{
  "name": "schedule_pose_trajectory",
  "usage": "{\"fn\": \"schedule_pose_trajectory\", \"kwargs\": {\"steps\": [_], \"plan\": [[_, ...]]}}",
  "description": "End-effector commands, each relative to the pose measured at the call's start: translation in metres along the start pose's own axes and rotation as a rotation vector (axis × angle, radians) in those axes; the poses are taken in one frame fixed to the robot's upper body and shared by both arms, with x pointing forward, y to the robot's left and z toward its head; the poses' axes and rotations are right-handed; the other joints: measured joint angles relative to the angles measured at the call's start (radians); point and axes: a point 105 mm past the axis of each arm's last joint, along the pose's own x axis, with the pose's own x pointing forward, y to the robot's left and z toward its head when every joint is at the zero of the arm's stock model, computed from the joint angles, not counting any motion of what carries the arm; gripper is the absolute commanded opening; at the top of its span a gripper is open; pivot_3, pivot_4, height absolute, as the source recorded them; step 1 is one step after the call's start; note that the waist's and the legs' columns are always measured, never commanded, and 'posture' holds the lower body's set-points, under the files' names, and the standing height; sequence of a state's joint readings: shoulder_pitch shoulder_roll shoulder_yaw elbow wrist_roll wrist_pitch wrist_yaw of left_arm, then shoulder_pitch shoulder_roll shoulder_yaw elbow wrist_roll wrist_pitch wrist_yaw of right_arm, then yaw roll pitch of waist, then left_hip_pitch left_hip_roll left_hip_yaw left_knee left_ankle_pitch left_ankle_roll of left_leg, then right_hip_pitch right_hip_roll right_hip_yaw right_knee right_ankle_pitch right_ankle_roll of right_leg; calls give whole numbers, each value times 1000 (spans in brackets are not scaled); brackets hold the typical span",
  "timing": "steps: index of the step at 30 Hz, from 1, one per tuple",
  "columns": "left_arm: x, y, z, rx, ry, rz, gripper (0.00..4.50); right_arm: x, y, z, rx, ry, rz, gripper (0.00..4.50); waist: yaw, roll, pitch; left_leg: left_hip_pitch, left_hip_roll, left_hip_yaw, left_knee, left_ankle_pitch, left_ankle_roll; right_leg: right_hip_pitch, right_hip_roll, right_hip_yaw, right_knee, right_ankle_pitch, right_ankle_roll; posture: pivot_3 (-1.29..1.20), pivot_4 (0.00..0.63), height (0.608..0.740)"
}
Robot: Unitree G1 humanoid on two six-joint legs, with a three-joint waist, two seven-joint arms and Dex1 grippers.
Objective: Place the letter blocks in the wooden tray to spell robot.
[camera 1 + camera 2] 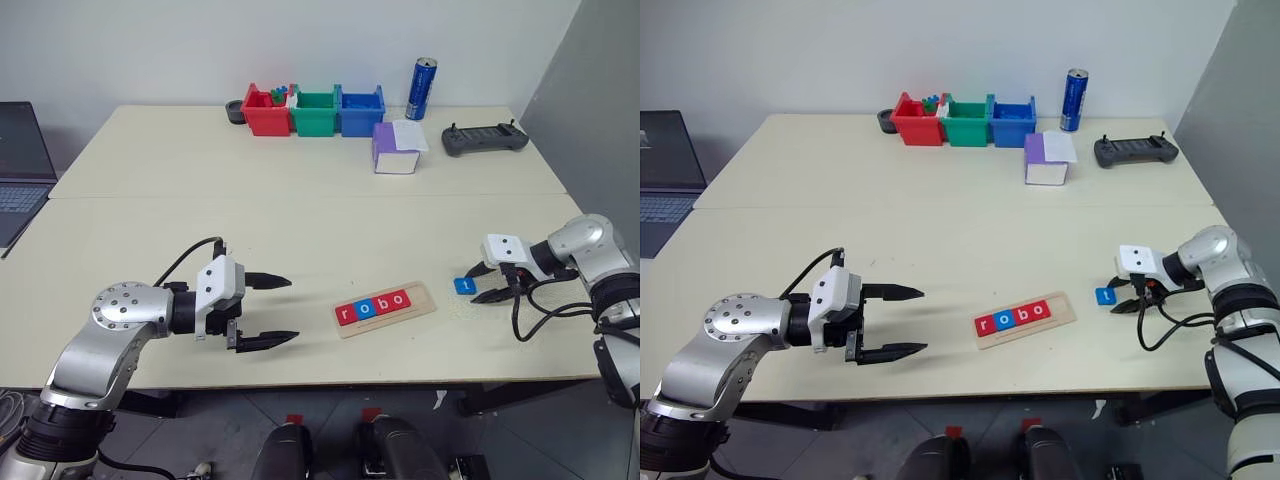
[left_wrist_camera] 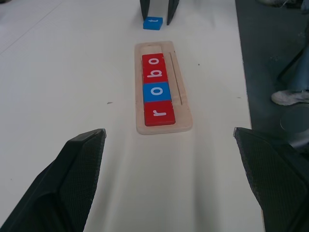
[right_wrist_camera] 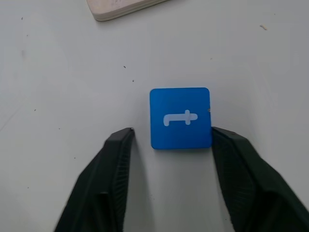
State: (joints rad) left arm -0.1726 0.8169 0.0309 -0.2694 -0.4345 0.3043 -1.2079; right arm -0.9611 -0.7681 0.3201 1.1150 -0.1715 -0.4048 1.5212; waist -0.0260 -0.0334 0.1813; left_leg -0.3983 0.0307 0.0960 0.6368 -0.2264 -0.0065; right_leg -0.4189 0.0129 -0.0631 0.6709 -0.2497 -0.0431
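The blue t block is next: the robot's right gripper needs to grab it by its side edges to finish spelling robot in the tray (image 1: 425, 295) (image 3: 125, 7).
The wooden tray (image 1: 425, 295) lies near the table's front edge, holding several letter blocks that read r (image 1: 347, 313), o (image 1: 365, 308), b (image 1: 382, 303), o (image 1: 399, 298). Its right end slot is bare. A blue t block (image 1: 464, 285) lies flat on the table just right of the tray. My right gripper (image 1: 476, 285) is low over it, open, its fingertips on either side of the t block (image 3: 180, 117); one fingertip (image 3: 219, 135) touches the block's edge and the other stands apart from it. My left gripper (image 1: 293, 309) hovers open left of the tray, holding nothing.
At the table's back stand red (image 1: 265, 112), green (image 1: 315, 112) and blue (image 1: 359, 110) bins, a blue can (image 1: 422, 88), a purple-and-white box (image 1: 397, 147) and a dark controller (image 1: 484, 139). A laptop (image 1: 18, 165) sits at the far left.
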Motion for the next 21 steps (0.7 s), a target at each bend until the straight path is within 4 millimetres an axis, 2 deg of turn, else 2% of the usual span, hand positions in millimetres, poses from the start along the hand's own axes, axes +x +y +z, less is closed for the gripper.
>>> {"fn": "schedule_pose_trajectory", "kwargs": {"steps": [1,7,10,13,16,18,21], "plan": [[-4,2,10,42,-14,13,4500,-1,-1,-1,1,13,2,1445,0,0,0,0,0,0,2,0,0,0,0,0,2,0,0,0,150,740],[-5,3,6,36,-13,11,4500,-16,-8,19,-49,-30,7,1458,0,0,0,0,0,0,7,-2,3,-1,0,0,8,0,0,0,150,740],[-5,1,3,29,-11,2,4500,-20,-12,38,-123,-62,3,1458,-1,0,0,0,1,0,7,-2,3,-2,0,0,9,-1,-1,0,150,740],[-6,0,0,25,-11,-2,4500,-14,-8,64,-191,-132,25,1458,-3,1,0,0,1,0,6,-2,3,-2,0,0,9,-1,-2,0,150,740],[-5,-1,-2,22,-12,-3,4500,-6,1,78,-233,-147,76,1458,0,1,0,0,1,-1,6,-2,3,-2,0,-1,9,-1,-2,0,150,740],[-5,-2,-3,20,-13,-3,4500,0,5,81,-239,-144,102,1458,3,1,0,-1,1,-1,6,-2,3,-2,0,-1,9,-1,-2,0,150,740],[-5,-3,-2,20,-17,-1,4500,6,9,75,-242,-101,130,1458,7,1,0,-1,0,0,7,-2,3,-2,-1,-1,9,-1,-2,0,150,740]]}}
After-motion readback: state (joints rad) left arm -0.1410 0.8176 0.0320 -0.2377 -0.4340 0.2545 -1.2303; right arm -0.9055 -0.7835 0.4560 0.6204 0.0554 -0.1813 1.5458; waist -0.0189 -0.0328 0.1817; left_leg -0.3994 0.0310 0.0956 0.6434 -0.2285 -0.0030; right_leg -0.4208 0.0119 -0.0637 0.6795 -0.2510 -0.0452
